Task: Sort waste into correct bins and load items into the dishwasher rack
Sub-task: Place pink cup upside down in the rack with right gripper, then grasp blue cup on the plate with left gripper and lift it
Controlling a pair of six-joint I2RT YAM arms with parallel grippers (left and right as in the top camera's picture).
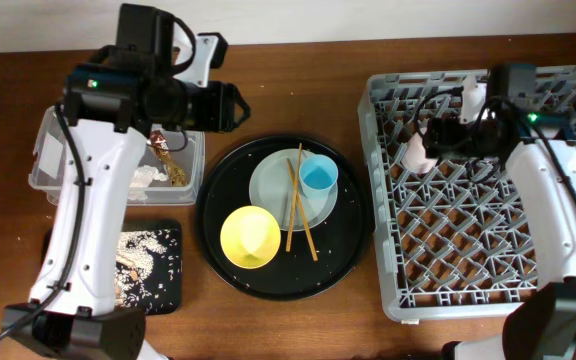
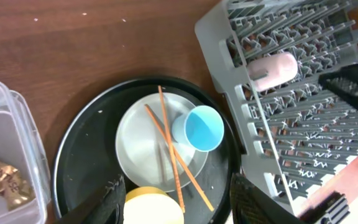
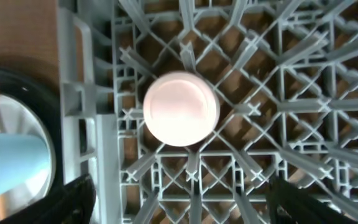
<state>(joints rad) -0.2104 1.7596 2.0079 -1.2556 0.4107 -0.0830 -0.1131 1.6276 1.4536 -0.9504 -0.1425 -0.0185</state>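
Observation:
The left gripper grabs the blue cup (image 1: pixel 319 175) by its open rim next, which leaves the cup's base free for handing over to my right gripper.
The pink cup (image 1: pixel 416 154) stands upside down in the dishwasher rack (image 1: pixel 488 250) near its left wall; it also shows in the right wrist view (image 3: pixel 181 109) and the left wrist view (image 2: pixel 272 70). My right gripper (image 1: pixel 434 138) (image 3: pixel 182 205) hovers open just above it, empty. My left gripper (image 1: pixel 236 105) (image 2: pixel 176 199) is open and empty above the round tray's back edge. The yellow bowl (image 1: pixel 249 236) (image 2: pixel 154 205), blue cup (image 1: pixel 319 175) (image 2: pixel 199 127), plate (image 1: pixel 273 185) (image 2: pixel 138 146) and chopsticks (image 1: pixel 294 205) (image 2: pixel 166 140) lie on that tray.
The large round black tray (image 1: pixel 348 250) sits mid-table. The clear container (image 1: pixel 53 150) at the left holds the tissue (image 1: pixel 148 177) and the wrapper (image 1: pixel 163 150). The flat black tray (image 1: pixel 168 290) in front of it holds the food scraps (image 1: pixel 138 255).

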